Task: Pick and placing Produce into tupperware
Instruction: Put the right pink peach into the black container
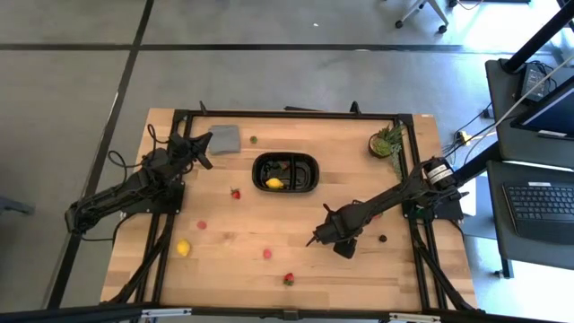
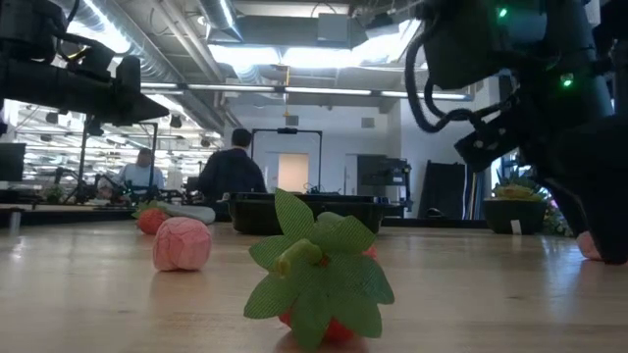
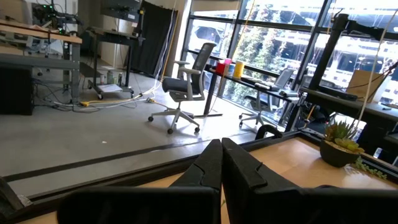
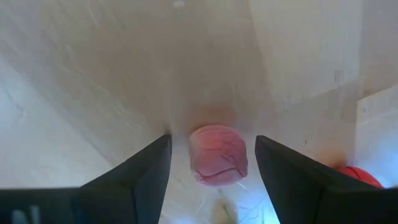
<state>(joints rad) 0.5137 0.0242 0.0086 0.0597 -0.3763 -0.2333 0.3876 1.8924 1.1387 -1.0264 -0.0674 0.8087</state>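
Observation:
The right gripper should next grab the pink produce piece by its opposite rounded sides and place it into the tupperware (image 1: 305,161).
The tupperware (image 1: 305,161), a black divided tray, sits at the table's far middle with a yellow lemon piece (image 1: 273,183) inside. My right gripper (image 4: 213,138) points down, open, one finger on either side of a pink produce piece (image 4: 217,155) that rests on the table. There is a gap at each side. The high view shows this gripper (image 1: 315,240) near the table's middle right, hiding that piece. The low view shows the piece (image 2: 590,246) under the arm. My left gripper (image 3: 221,163) is shut and level, up at the far left (image 1: 203,149).
Loose produce lies on the wood: a strawberry (image 1: 235,193), two pink pieces (image 1: 202,224) (image 1: 266,254), a lemon (image 1: 183,248), a leafy strawberry (image 1: 288,279) and a dark berry (image 1: 383,239). A grey square piece (image 1: 224,139) and a potted plant (image 1: 386,142) stand at the far edge.

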